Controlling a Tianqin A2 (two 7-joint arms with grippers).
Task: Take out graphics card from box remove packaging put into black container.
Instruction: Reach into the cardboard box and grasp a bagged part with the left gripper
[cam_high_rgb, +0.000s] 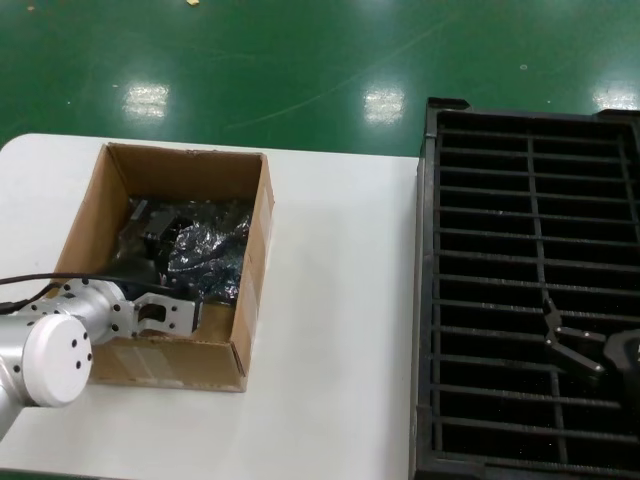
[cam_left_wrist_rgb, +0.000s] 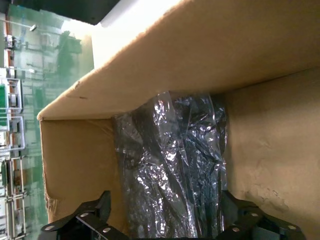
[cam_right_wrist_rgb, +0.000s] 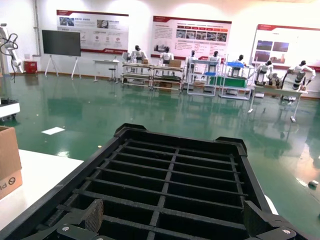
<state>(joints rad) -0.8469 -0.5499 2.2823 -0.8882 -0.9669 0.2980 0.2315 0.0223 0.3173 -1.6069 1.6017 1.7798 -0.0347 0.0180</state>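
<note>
The left gripper grabs the silvery bag by one edge (cam_high_rgb: 205, 292) (cam_left_wrist_rgb: 172, 231) next. That would let it lift the bagged graphics card out of the cardboard box.
The brown cardboard box (cam_high_rgb: 175, 265) stands on the left of the white table. In it lies the crinkly silvery packaging (cam_high_rgb: 205, 250) (cam_left_wrist_rgb: 170, 165), with a dark shape inside; the graphics card does not show clearly through it. My left gripper (cam_high_rgb: 175, 305) (cam_left_wrist_rgb: 167, 212) is at the box's near wall, pointing inside, open. Its fingers (cam_left_wrist_rgb: 100, 205) straddle the near end of the bag without touching it. My right gripper (cam_high_rgb: 558, 338) (cam_right_wrist_rgb: 175, 220) hovers open and empty over the near part of the black container (cam_high_rgb: 530, 170) (cam_right_wrist_rgb: 172, 165).
The container's ribbed slots (cam_right_wrist_rgb: 150, 195) hold nothing that I can see. Bare white tabletop (cam_high_rgb: 340, 320) lies between the box and the container. Green floor lies beyond the table's far edge (cam_high_rgb: 300, 152).
</note>
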